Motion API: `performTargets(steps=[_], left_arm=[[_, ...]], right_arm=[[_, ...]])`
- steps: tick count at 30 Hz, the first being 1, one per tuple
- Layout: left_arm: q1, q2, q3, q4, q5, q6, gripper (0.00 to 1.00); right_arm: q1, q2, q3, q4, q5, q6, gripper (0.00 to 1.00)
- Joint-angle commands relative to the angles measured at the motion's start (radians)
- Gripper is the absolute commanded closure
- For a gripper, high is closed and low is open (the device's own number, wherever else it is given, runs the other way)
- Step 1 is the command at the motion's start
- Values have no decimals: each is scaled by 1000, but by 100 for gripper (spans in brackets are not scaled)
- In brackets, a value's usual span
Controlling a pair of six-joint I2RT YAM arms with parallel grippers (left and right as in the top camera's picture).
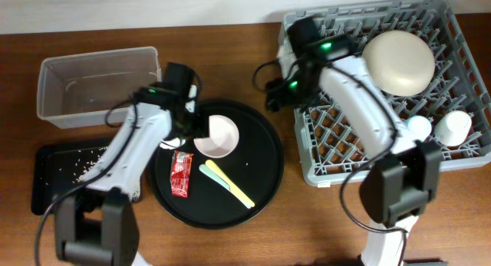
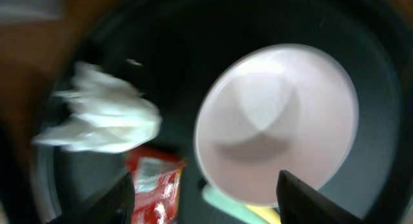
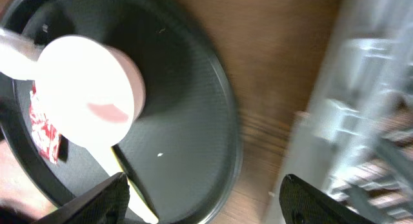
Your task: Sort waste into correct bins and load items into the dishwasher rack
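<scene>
My right gripper pinches the bowl's rim on the side facing the rack next, to stand the small pinkish-white bowl between the rack's wires.
A small pinkish-white bowl (image 1: pixel 217 136) stands on the round black tray (image 1: pixel 261 182), with a red sachet wrapper (image 1: pixel 181 174) and a crumpled white tissue (image 1: pixel 169 144) to its left. My left gripper (image 1: pixel 186 122) is open and empty, above the tray between tissue (image 2: pixel 103 117) and bowl (image 2: pixel 277 121); the sachet (image 2: pixel 153 185) lies near its left finger. My right gripper (image 1: pixel 275 97) is open and empty over the table strip between the round tray and the dishwasher rack (image 1: pixel 322 155). The rack holds the cream plate (image 1: pixel 399 63), the white cup (image 1: pixel 454 126) and the light-blue cup (image 1: pixel 419 126).
Yellow and pale-green utensils (image 1: pixel 226 182) lie on the round tray in front of the bowl. A clear tub (image 1: pixel 100 86) stands at the back left. In front of it lies a shallow black tray (image 1: pixel 46 193) with rice grains (image 1: pixel 84 162). A grain (image 3: pixel 160 155) lies on the round tray.
</scene>
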Motion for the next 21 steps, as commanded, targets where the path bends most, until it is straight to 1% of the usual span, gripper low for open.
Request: performTargets(steps=[1,2,3,5,9,11,12,13,14,15,16,19,21], left_arm=[[89,-151,135,-110,-93,13,28],[121,-175,159,-143,-118,13,27],[171,-212,184,-180,-133,13,26],[262,-272,211,-215,-130,13,25],[446,-391,225,-223,-122,12,20],[510,-438,225,-233,-122,13,18],[537,-462,225,-242,-122,13,15],[552,-476,225,-247,-122,13,13],[563,-486,225,-252,-123,13,1],[568,-492,225,-254,-123,13,1],[571,-496,225,-257,-123,13,1],[571,-495,225,-259,-122,13,1],[571,-495,225,-258,-122,12,1]], right_arm=[[97,45,-13,25,-19,-16,22],[122,64,-19,43,-20,-16,23],[143,82,-24,62,-21,-15,26],[175,111,-25,87,-23,-16,34],[237,185,-25,130,0,17,40],[250,216,-25,131,72,78,45],[253,227,-25,134,89,82,45],[253,234,-25,140,89,82,45],[253,237,-25,142,87,82,46],[253,238,-25,145,87,82,48],[253,238,-25,147,84,82,52],[255,238,-25,149,81,82,70],[254,238,-25,148,82,82,74]])
